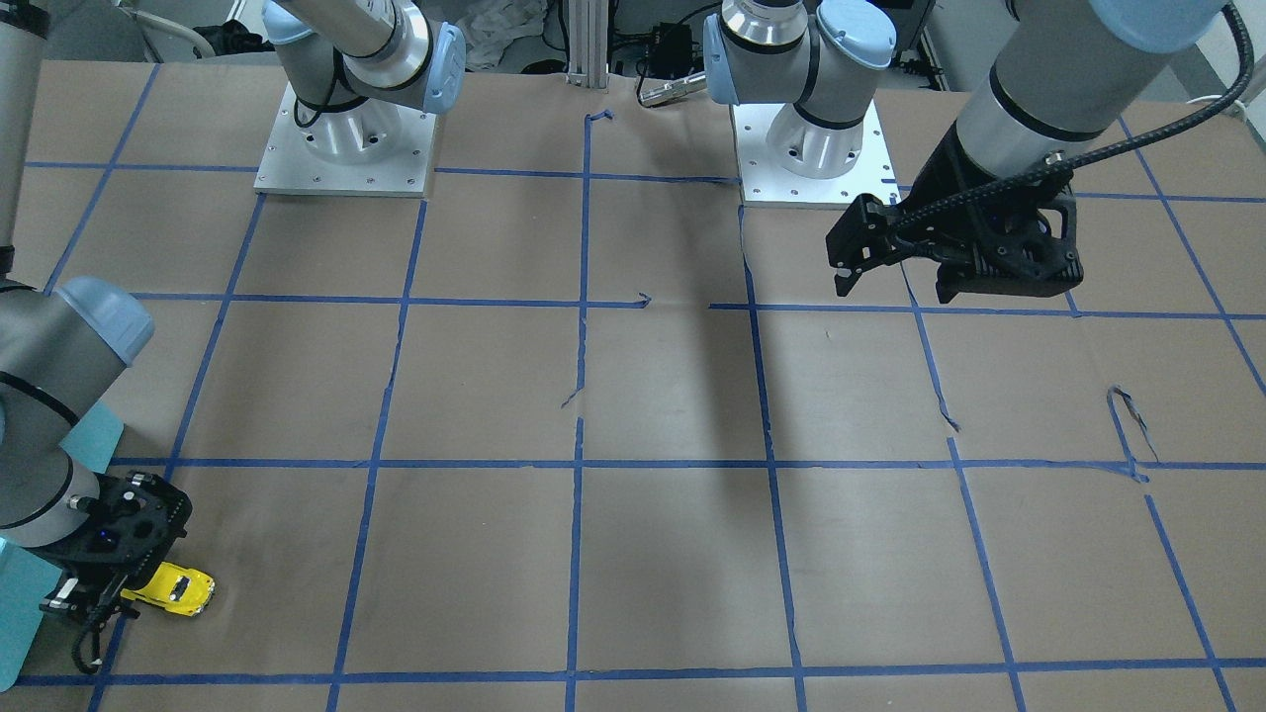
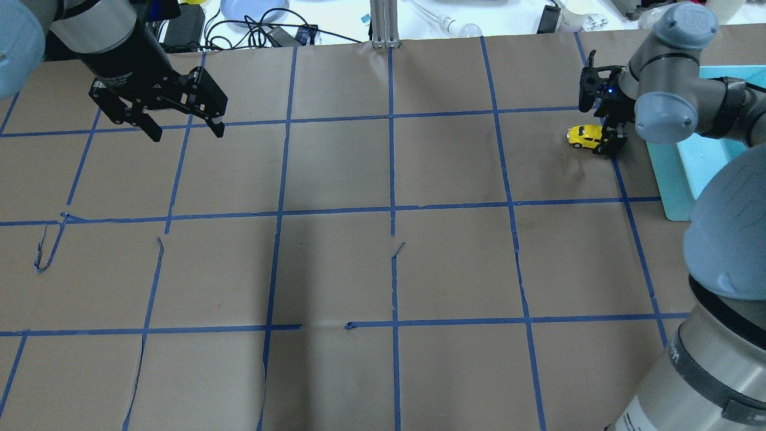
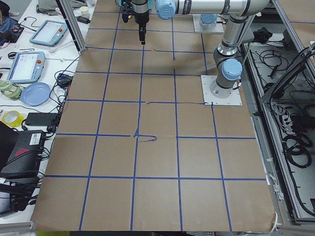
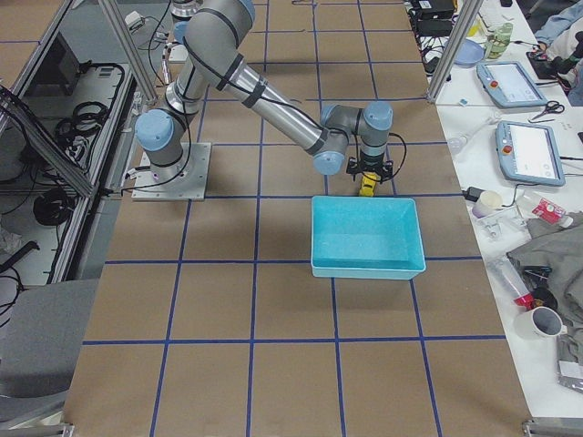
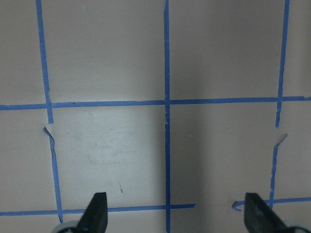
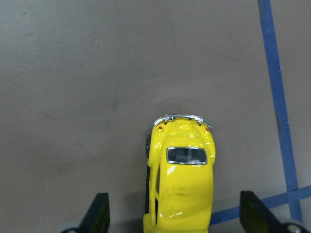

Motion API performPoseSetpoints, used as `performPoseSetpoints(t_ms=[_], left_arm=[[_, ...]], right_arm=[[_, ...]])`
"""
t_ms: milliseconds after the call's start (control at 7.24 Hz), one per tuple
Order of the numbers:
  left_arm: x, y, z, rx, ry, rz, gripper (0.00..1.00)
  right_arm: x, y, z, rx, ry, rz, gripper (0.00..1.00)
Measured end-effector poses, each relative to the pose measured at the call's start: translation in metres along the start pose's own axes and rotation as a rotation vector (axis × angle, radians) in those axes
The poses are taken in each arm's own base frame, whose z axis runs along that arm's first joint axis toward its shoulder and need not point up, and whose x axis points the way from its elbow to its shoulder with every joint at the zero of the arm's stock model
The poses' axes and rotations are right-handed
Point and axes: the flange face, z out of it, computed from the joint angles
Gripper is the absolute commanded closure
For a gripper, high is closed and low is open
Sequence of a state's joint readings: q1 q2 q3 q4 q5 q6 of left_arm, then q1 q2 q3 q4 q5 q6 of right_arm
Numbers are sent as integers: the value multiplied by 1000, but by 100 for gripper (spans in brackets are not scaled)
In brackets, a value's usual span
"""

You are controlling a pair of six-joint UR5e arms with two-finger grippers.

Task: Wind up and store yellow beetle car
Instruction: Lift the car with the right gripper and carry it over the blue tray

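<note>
I'll wind up and store the yellow beetle car [image 1: 173, 588], so my right gripper must next grab its body sides.
The yellow beetle car [image 1: 173, 588] stands on the brown paper at the table's far right end, also in the overhead view [image 2: 585, 136] and the exterior right view [image 4: 366, 187]. In the right wrist view the yellow beetle car [image 6: 181, 179] lies between the two fingers, its rear bumper pointing away from the camera. My right gripper [image 1: 119, 593] is low over it, open, with neither finger touching it; it also shows overhead [image 2: 601, 140]. My left gripper [image 2: 187, 133] is open and empty above the far left of the table, also in the front-facing view [image 1: 895, 287].
A teal bin [image 4: 364, 237] sits just beside the car, to the right of it, and also shows in the overhead view [image 2: 676, 179]. The table is covered in brown paper [image 2: 389, 269] with a blue tape grid. Clutter lies beyond the table's far edge.
</note>
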State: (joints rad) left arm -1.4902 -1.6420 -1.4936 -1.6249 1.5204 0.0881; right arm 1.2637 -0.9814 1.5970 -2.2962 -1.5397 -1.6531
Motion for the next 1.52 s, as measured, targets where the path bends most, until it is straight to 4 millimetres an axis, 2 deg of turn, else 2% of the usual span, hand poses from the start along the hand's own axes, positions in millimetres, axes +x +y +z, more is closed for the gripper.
performPoseSetpoints(t_ms=[138, 276, 553, 691, 829, 1105, 1243, 1382, 1520], left_arm=[[0, 1, 1, -1, -2, 0, 0], [0, 1, 2, -2, -5, 0, 0], [0, 1, 2, -2, -9, 3, 0], [1, 1, 2, 0, -9, 4, 0], [2, 1, 1, 1, -9, 6, 0], [4, 3, 0, 5, -8, 8, 0], [5, 3, -1, 6, -8, 10, 0], [6, 4, -2, 7, -10, 12, 0], [6, 4, -2, 8, -10, 13, 0]], right_arm=[[0, 1, 1, -1, -1, 1, 40], [0, 1, 2, -1, -1, 2, 52], [0, 0, 0, 5, 0, 4, 82], [0, 0, -8, 5, 6, 15, 83], [-2, -1, -26, 4, 14, 55, 86], [-12, -6, -82, 47, 2, 226, 86], [-16, 5, -106, 66, -4, 375, 86], [-17, 33, -122, 82, -10, 567, 86], [-17, 69, -134, 102, -10, 740, 86]])
